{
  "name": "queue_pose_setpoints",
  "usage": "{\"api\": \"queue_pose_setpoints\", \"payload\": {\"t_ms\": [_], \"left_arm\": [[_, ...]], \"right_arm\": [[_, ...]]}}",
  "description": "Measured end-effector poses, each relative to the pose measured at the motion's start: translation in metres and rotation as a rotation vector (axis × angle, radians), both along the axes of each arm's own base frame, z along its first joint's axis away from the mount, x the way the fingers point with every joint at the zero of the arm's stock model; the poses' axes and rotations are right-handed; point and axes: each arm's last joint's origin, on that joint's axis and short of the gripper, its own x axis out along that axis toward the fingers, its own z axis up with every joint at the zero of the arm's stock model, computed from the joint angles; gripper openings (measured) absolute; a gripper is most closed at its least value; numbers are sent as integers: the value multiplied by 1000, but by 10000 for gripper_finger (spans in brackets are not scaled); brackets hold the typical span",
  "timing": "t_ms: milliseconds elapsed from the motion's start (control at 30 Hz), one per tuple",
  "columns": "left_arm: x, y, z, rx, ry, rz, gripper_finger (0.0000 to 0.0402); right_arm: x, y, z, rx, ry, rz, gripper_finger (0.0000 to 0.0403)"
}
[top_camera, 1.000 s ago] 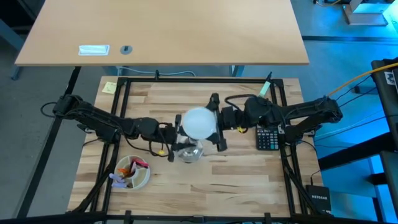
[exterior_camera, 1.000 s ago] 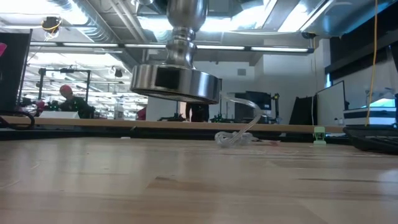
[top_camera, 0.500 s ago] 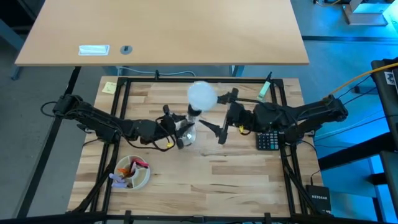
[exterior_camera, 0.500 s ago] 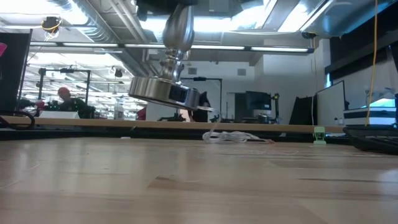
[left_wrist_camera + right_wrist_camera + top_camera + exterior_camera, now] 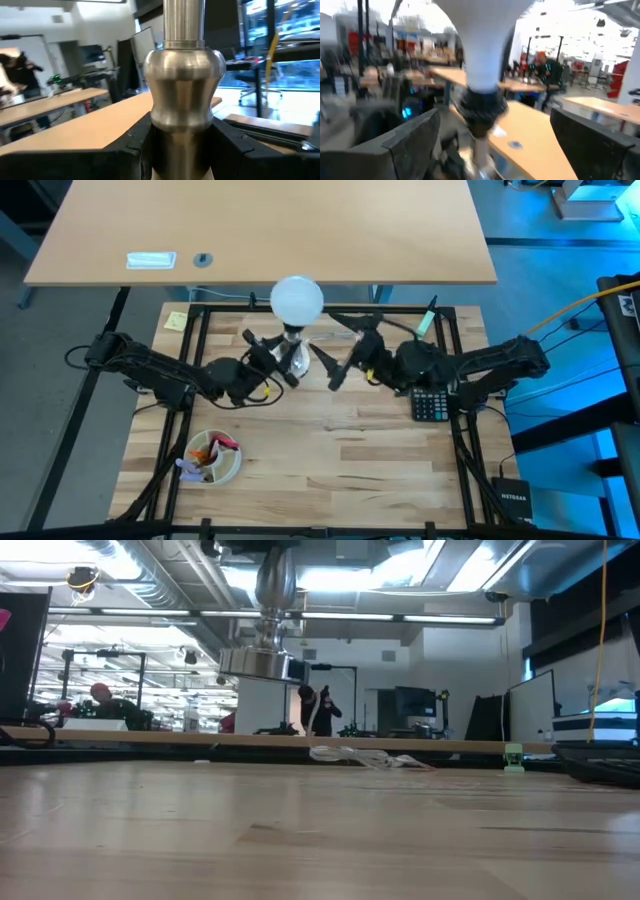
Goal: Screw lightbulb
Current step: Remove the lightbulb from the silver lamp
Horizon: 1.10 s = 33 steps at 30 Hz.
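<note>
My right gripper's fingers stop short of the bulb's neck [image 5: 483, 70] above the black socket [image 5: 482, 107], so my right gripper has to move toward the neck before it closes on it.
The white lightbulb [image 5: 297, 298] sits in the black socket [image 5: 482, 107] on top of a silvery flared stand [image 5: 294, 358]. My left gripper [image 5: 280, 358] is shut on the stand and holds it in the air over the far middle of the table. The stand's round base [image 5: 262, 663] hangs well above the wooden top. My right gripper [image 5: 340, 348] is open just to the right of the stand. Its fingers [image 5: 415, 135] stand wide apart on either side of the socket and touch nothing. My left gripper pinches the stand's silvery stem [image 5: 182, 145], just by its rounded bulge, between its two fingers [image 5: 132, 147]. The fingers come about level from the table's left side and lie across the stem. The stand is lifted clear of the table, roughly upright, bulb on top.
A black calculator [image 5: 432, 402] lies at the right under my right arm. A bowl of small coloured things [image 5: 213, 457] stands near the left front. A yellow note [image 5: 176, 320] lies at the far left. A clear cord [image 5: 360, 755] lies near the far edge.
My right gripper has come off the bulb's sides, opened wider and moved toward the table's far edge. My left gripper has carried the stand and bulb toward the far edge. The stand tipped on the way and now hangs near upright, still clear of the table.
</note>
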Motion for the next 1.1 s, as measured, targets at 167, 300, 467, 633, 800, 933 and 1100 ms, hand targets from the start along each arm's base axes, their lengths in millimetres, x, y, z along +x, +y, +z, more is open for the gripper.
{"api": "queue_pose_setpoints", "payload": {"t_ms": [167,300,467,633,800,933,1100], "left_arm": [[5,8,-7,-24,4,58,124],[9,8,-13,-24,19,73,124],[11,4,-16,-27,24,60,124],[16,2,-23,-36,32,50,124],[17,2,-24,-33,32,51,124],[16,0,-23,-16,39,43,124],[17,0,-23,-10,43,17,124]], "right_arm": [[16,-14,-2,-16,-101,-2,383],[28,-24,-11,-27,-111,-8,383],[34,-32,-15,-23,-120,-31,380],[33,-35,-13,-21,-148,-32,358],[33,-35,-13,-22,-143,-26,333],[34,-35,-14,-25,-134,-19,313],[35,-38,-15,-34,-128,5,287]]}}
